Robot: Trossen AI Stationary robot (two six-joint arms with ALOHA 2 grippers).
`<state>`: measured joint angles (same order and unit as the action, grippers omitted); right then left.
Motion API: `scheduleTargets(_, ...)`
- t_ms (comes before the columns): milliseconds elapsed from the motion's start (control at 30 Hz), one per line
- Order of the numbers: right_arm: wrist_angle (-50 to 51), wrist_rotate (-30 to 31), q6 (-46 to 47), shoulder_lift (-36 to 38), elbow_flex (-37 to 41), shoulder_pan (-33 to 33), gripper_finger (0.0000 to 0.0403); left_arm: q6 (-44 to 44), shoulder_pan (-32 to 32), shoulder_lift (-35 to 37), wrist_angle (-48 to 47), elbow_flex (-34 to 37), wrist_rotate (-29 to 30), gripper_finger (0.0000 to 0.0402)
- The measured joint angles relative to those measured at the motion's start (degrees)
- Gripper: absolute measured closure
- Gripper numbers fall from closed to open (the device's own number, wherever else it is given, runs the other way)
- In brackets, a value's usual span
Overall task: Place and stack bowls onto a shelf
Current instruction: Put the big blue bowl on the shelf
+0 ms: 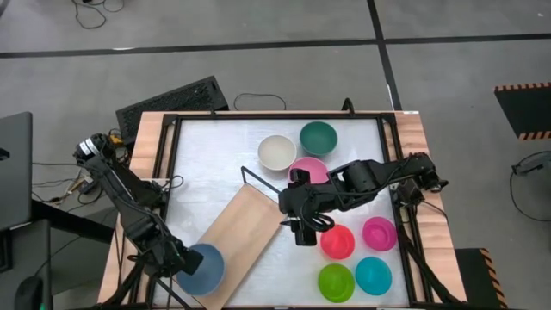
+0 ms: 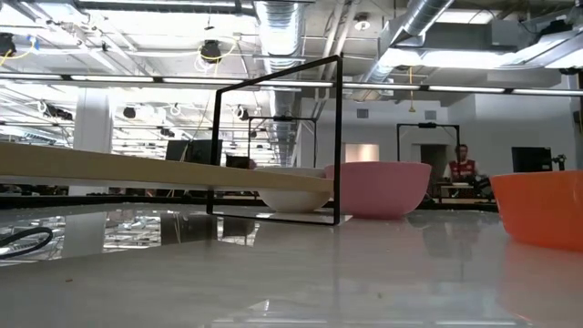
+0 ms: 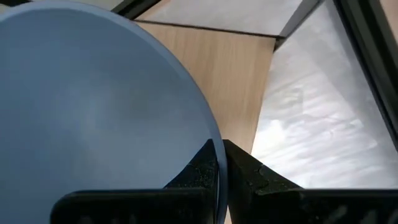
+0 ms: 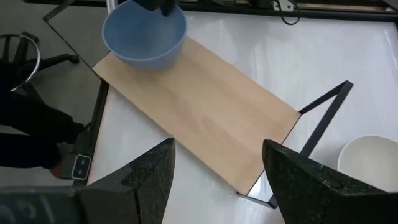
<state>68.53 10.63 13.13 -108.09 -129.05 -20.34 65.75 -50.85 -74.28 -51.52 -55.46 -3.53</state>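
Note:
The greyish-blue bowl point(image 1: 203, 269) sits low and level over the light-wood shelf point(image 1: 243, 234) and would rest there, so it is now time for my left gripper to open.
The greyish-blue bowl point(image 1: 203, 269) is held by my left gripper point(image 1: 188, 258) over the near-left end of the light-wood shelf point(image 1: 243, 234). The shelf lies slantwise on the table, its black wire frame point(image 2: 337, 137) at its far end. My right gripper point(image 1: 303, 231) hovers open by that far end and touches nothing. The cream-white bowl point(image 1: 276, 151), dark green bowl point(image 1: 318, 138) and light pink bowl point(image 1: 310, 168) sit on the table beyond it. The red bowl point(image 1: 337, 242), magenta bowl point(image 1: 379, 233), lime green bowl point(image 1: 336, 282) and cyan bowl point(image 1: 373, 274) sit near right. My left gripper point(image 3: 221, 169) pinches the greyish-blue bowl's rim point(image 3: 214, 146) on the side toward the arm, one finger point(image 3: 202, 171) inside the bowl and one finger point(image 3: 252, 174) outside. The bowl point(image 4: 144, 31) stays upright over the shelf's end; whether its base rests on the board, I cannot tell.
A black frame point(image 1: 172, 155) borders the white tabletop on its left, far and right sides. Bare tabletop point(image 1: 215, 164) lies between the shelf and the far-left corner. A black computer case point(image 1: 172, 102) sits beyond the far edge. A person point(image 2: 465, 164) shows far off in the room.

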Motion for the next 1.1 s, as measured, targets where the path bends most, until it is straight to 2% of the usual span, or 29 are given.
scheduleTargets(233,0.0,0.0,0.0,0.0,0.0,-0.1,0.0135,-3.7,0.0,0.0,0.3,0.0,-0.6,0.0399)
scheduleTargets(367,0.0,0.0,-0.1,0.0,0.0,0.0,0.0135,-6.4,0.0,0.0,0.3,0.0,-2.3,0.0382)
scheduleTargets(800,0.1,-0.2,-1.0,0.0,0.0,0.6,0.0135,-7.7,0.0,0.1,0.0,-0.1,0.3,0.0253)
scheduleTargets(1000,1.3,-0.2,0.8,0.0,0.0,1.0,0.0135,-9.6,0.0,0.2,-2.1,-2.2,8.2,0.0199)
scheduleTargets(1100,6.0,-0.1,4.0,0.0,0.0,2.0,0.0135,-11.6,0.1,0.2,-3.3,-4.1,11.2,0.0182)
